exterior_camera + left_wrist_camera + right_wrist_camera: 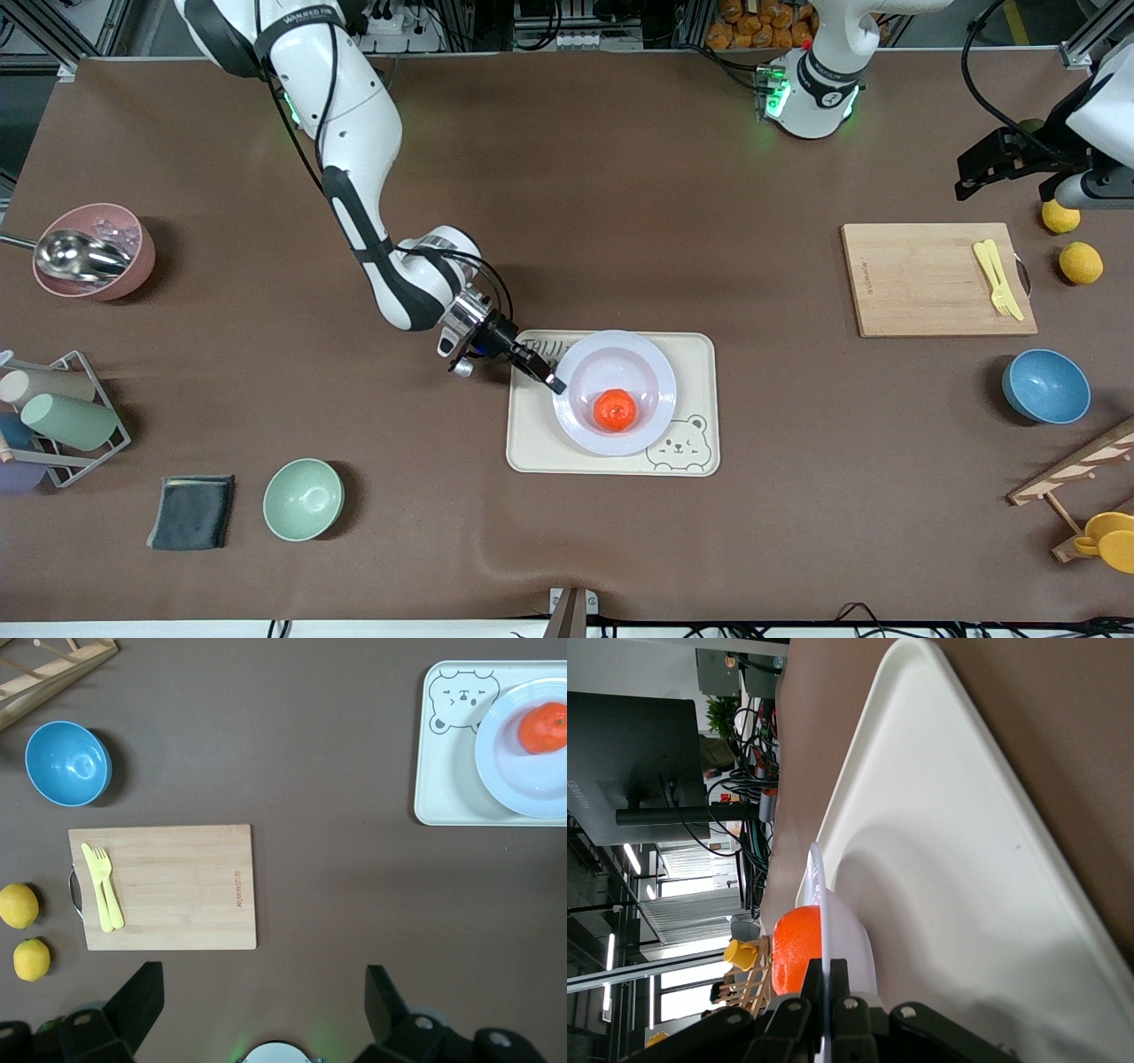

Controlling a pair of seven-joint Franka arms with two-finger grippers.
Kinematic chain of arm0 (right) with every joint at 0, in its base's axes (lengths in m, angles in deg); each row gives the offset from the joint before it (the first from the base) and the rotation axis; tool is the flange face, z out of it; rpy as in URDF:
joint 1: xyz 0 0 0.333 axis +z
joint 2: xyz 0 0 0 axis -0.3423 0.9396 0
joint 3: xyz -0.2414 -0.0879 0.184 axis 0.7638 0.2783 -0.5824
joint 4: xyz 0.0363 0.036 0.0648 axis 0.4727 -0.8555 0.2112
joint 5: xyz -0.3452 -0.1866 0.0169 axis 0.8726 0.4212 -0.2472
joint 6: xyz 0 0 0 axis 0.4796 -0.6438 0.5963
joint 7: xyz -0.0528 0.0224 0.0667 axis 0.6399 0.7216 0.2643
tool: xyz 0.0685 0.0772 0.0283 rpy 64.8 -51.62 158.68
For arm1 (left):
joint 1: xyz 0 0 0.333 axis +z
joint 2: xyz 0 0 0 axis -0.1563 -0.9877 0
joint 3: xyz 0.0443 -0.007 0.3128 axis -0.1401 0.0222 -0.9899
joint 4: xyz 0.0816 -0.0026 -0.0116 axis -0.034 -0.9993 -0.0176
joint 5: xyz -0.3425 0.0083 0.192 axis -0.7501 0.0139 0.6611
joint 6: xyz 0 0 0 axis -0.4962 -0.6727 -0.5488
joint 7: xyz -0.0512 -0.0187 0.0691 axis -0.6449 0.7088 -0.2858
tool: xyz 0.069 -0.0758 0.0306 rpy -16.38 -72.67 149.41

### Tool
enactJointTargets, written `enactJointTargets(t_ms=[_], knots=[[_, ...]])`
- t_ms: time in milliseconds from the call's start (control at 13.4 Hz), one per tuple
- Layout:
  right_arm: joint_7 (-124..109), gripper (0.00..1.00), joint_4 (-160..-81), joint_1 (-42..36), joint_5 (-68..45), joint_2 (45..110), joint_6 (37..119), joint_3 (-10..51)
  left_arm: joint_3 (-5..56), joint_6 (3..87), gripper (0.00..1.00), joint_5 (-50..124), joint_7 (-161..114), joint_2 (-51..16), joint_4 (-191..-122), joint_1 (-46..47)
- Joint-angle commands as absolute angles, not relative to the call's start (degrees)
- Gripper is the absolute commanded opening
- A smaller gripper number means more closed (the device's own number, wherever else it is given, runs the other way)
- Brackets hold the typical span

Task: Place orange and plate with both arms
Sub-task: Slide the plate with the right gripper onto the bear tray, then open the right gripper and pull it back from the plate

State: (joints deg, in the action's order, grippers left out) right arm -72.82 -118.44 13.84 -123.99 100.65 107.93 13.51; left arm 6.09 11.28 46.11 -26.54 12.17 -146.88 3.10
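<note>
My right gripper opens now, since the plate's base stands on the cream tray, inside the tray's edge, and the plate would stay there.
The pale lavender-white plate (640,353) sits on a cream tray (532,450) with a bear drawing, near the middle of the table. The red-orange orange (614,409) lies in the plate's sunken centre. My right gripper (551,381) is shut on the plate's rim at the edge toward the right arm's end. The right wrist view shows its fingers clamping the thin rim (818,895), with the orange (796,948) just past them. My left gripper (974,173) is open and empty in the air near the cutting board; it waits. The left wrist view shows the plate (523,771) and orange (543,728).
A wooden cutting board (921,283) with a yellow fork and knife (998,277) lies at the left arm's end, beside two lemons (1081,262) and a blue bowl (1045,386). A mint bowl (303,499), grey cloth (191,512), cup rack (53,416) and pink bowl (93,251) are at the right arm's end.
</note>
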Motion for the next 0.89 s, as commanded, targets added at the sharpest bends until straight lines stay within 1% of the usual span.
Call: enactJointTargets(t_ms=[0,74,149,223,372,521,669,818], knots=[[-77.36,0.00,-116.76,13.21,-130.45,101.23,108.48,12.86,6.41,10.36,1.00,46.20,-25.96,12.46,-146.70,3.19],[-77.18,0.00,-116.84,13.12,-130.44,101.23,108.56,12.86,6.41,10.36,1.00,46.20,-25.96,12.46,-146.70,3.19],[-76.92,0.12,-116.85,13.03,-130.44,101.23,108.74,12.86,6.41,10.44,1.00,46.20,-25.96,12.46,-146.70,3.19],[-76.39,0.40,-116.85,12.94,-130.44,101.23,108.74,12.86,6.41,10.45,1.00,46.20,-25.96,12.46,-146.70,3.19],[-76.39,0.45,-116.84,12.24,-130.36,101.14,109.00,12.78,6.41,10.45,1.00,46.20,-25.96,12.37,-146.70,3.19],[-76.39,0.45,-116.85,12.15,-130.18,101.05,109.27,12.86,6.41,10.45,1.00,46.20,-25.96,12.46,-146.78,3.10],[-76.30,0.50,-116.67,11.37,-126.43,101.05,111.80,12.78,6.41,10.45,1.00,46.20,-25.96,12.46,-146.79,3.10],[-76.21,0.51,-116.76,10.92,-123.34,100.79,113.66,12.69,6.50,10.45,1.00,46.20,-25.96,12.46,-146.79,3.02]])
